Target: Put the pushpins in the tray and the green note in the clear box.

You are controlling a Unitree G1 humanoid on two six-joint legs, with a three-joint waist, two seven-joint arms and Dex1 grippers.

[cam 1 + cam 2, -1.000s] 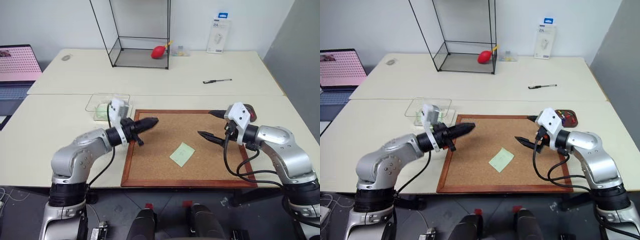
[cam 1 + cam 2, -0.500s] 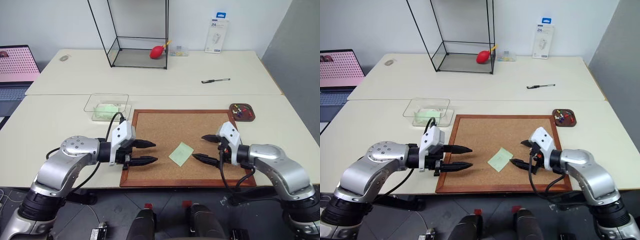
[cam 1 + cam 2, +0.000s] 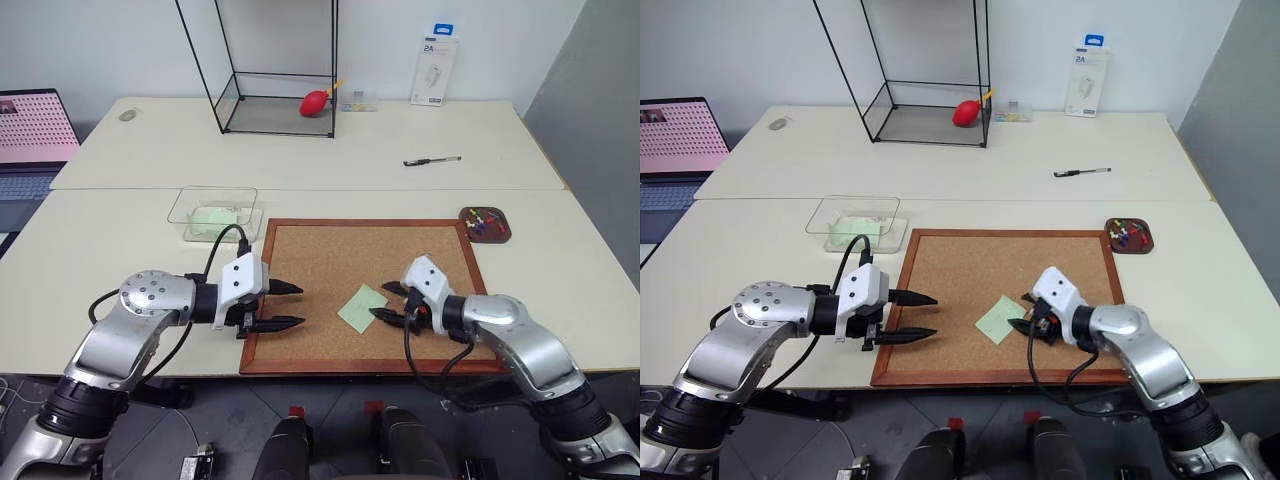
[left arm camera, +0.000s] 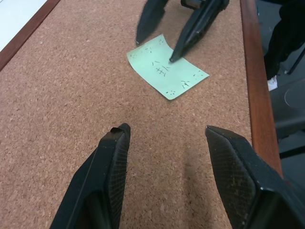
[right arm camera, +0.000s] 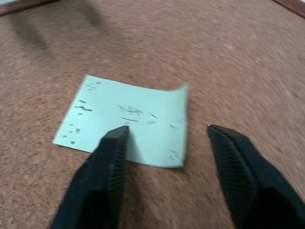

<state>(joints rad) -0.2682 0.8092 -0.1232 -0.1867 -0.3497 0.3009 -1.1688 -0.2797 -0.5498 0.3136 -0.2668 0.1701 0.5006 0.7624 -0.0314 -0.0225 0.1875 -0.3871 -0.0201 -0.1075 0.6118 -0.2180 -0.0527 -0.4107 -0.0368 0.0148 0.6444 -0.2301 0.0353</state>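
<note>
The green note needs to get to the clear box, so the robot's right gripper will grip it next by its curled corner.
The green note lies flat on the corkboard, with writing on it. My right gripper is low at the note's right edge, open. One fingertip rests over the paper and the other stands on bare cork beside it. My left gripper hovers open over the board's left edge, pointing at the note from a hand's width away. Pushpins lie in the brown tray off the board's far right corner. The clear box sits off the board's far left corner with pale green paper inside.
A tall black-framed rack with a red object stands at the back. A pen and a white package are at the back right. A laptop sits at the far left.
My right gripper moved down and left onto the note's edge, its fingers drawing closer together. My left gripper opened and dropped back to the board's left edge.
</note>
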